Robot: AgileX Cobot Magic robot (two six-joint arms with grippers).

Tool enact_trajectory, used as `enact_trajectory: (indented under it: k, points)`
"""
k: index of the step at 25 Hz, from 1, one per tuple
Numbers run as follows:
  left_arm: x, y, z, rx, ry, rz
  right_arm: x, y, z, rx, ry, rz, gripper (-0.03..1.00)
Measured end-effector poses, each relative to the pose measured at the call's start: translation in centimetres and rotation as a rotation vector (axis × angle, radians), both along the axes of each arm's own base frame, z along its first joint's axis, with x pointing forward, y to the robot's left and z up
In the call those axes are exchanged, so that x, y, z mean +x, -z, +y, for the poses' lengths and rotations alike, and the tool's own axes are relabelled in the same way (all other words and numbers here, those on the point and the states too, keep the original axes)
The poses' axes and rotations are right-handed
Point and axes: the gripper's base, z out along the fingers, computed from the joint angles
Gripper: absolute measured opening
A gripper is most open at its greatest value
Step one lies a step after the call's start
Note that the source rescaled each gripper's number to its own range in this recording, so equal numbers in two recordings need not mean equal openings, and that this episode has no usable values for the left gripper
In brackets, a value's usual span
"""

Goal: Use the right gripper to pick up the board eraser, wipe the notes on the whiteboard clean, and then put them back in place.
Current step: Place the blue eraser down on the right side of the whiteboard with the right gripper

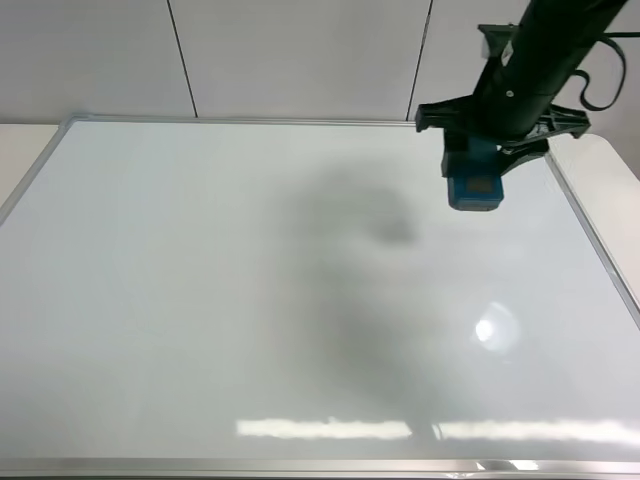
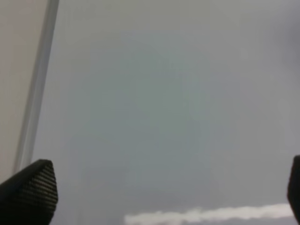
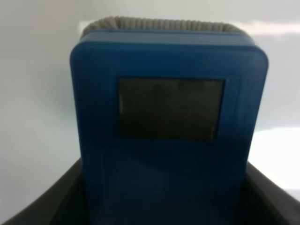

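My right gripper holds the eraser too far off to release it yet: the eraser's lower edge hangs well apart from the eraser's shadow. My gripper should first lower the eraser's felt about 12 cm onto the whiteboard, going about 10 cm across toward the whiteboard's right edge.
The whiteboard point(image 1: 250, 300) fills most of the exterior high view, glossy white with a thin silver frame. No marker notes show on it. My right gripper point(image 1: 478, 165) is at the board's far right part, shut on the teal-blue board eraser point(image 1: 474, 187), which hangs below the claw. The right wrist view shows the eraser point(image 3: 168, 126) close up between the dark fingers point(image 3: 42, 206), with a grey inset and its felt edge facing the board. My left gripper point(image 2: 154, 187) is out of the exterior high view; its fingertips point(image 2: 30, 190) stand wide apart over bare board.
The board's metal frame edge point(image 2: 37, 93) runs beside the left gripper. A pale table surface point(image 1: 610, 190) borders the board on the right and at the far left point(image 1: 20, 150). White wall panels point(image 1: 300, 55) stand behind. Light glare point(image 1: 495, 328) reflects near the front right.
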Motion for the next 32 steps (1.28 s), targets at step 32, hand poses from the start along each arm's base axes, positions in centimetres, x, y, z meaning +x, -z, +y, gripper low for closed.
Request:
enact_trajectory:
  k: [32]
  points:
    - [0.0, 0.0, 0.0, 0.0, 0.0, 0.0, -2.7, 11.0, -7.7, -0.069, 0.098, 0.225, 0.01]
